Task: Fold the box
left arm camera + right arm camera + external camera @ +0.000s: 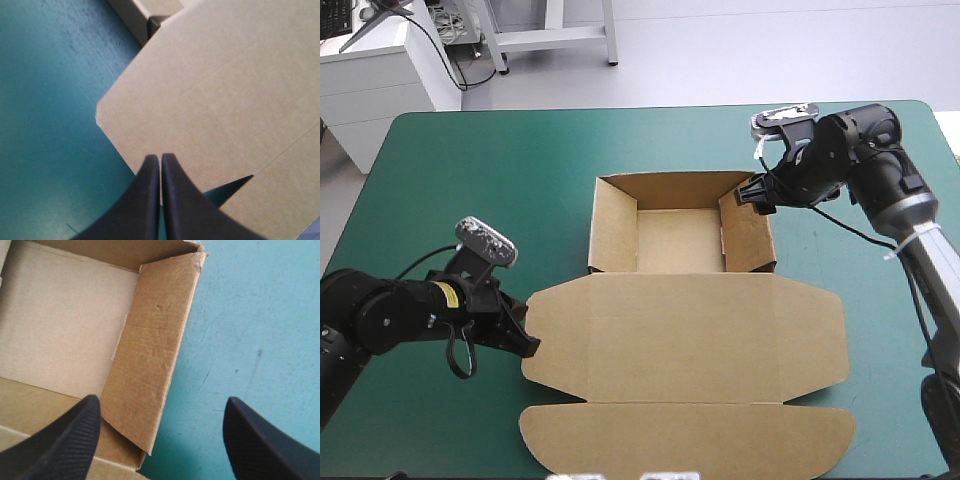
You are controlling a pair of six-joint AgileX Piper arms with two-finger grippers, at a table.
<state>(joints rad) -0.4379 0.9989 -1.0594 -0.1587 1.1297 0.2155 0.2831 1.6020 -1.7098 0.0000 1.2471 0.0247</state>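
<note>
My right gripper will next take hold of the box by its side's top edge [771,238], so that it can pull the box to the right across the table.
The brown box [682,335] lies mid-table. Its far part is an open tray [680,240] with walls raised, and its lid [225,90] lies flat toward the front with a rounded front flap [690,435]. My left gripper [527,343] is raised near the lid's left edge. Its black fingers [150,200] are shut in one arch, with the tips over the lid's rim. My right gripper [752,195] hovers at the tray's right wall [150,355]. It is open and straddles that wall [162,415], one finger over the tray's inside, the other over the cover.
Teal-green cover [470,170] shows on both sides of the box and beyond the tray. The front flap reaches close to the table's front edge. The left arm [380,315] lies low along the front left of the table.
</note>
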